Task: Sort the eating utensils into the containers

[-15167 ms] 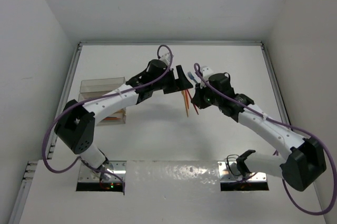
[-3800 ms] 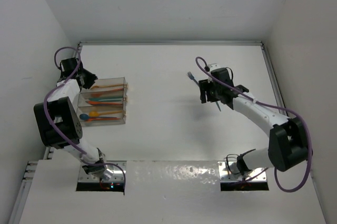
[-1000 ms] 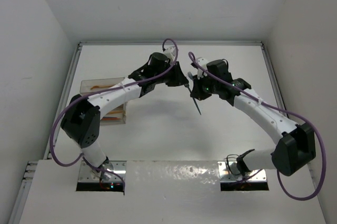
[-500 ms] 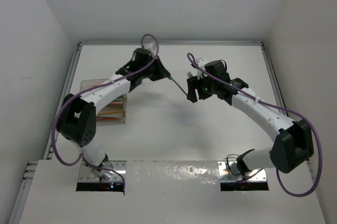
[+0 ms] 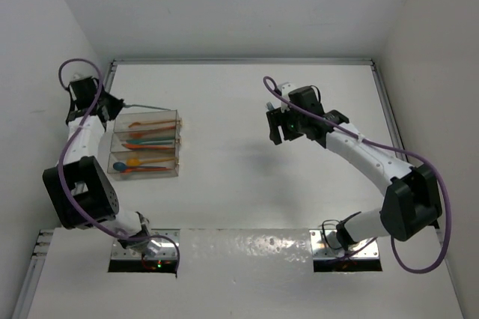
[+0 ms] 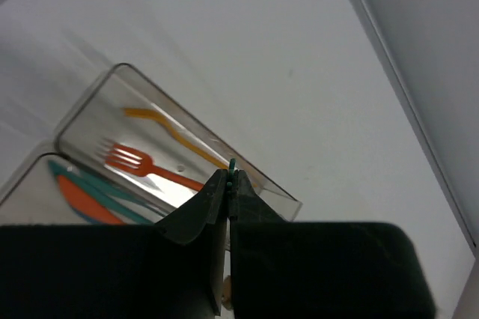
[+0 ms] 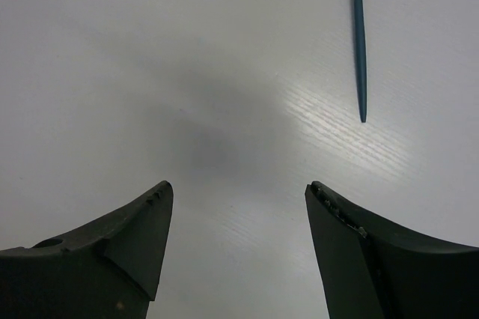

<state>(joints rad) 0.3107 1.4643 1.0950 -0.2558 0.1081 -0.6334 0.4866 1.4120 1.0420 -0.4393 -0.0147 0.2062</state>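
Note:
My right gripper takes hold of the dark blue fork by its handle (image 7: pixel 359 49) next, leaving the tined head free for my left gripper.
My left gripper (image 5: pixel 112 104) is at the far left, shut on a thin teal utensil (image 5: pixel 142 105) that reaches right over the far bin of the clear containers (image 5: pixel 178 143). In the left wrist view the utensil's green tip (image 6: pixel 233 163) pokes out between the closed jaws of that gripper (image 6: pixel 228 174). Below it, the far bin (image 6: pixel 288 201) holds an orange fork (image 6: pixel 131 160) and a yellow-orange utensil (image 6: pixel 161 120). My right gripper (image 5: pixel 278 129) hovers open and empty over mid-table. A blue fork (image 7: pixel 359 34) lies on the table ahead of my right gripper (image 7: pixel 239 188).
The neighbouring bin (image 6: pixel 22 177) holds teal and orange utensils (image 6: pixel 82 193). The nearest bin holds a blue spoon (image 5: pixel 120 166) and orange pieces. A raised metal rim (image 5: pixel 243 61) edges the table, with white walls on three sides.
The right gripper has opened and let go of the teal utensil. The left gripper, shut on it, has swung from the table's middle to the far left beside the bins.

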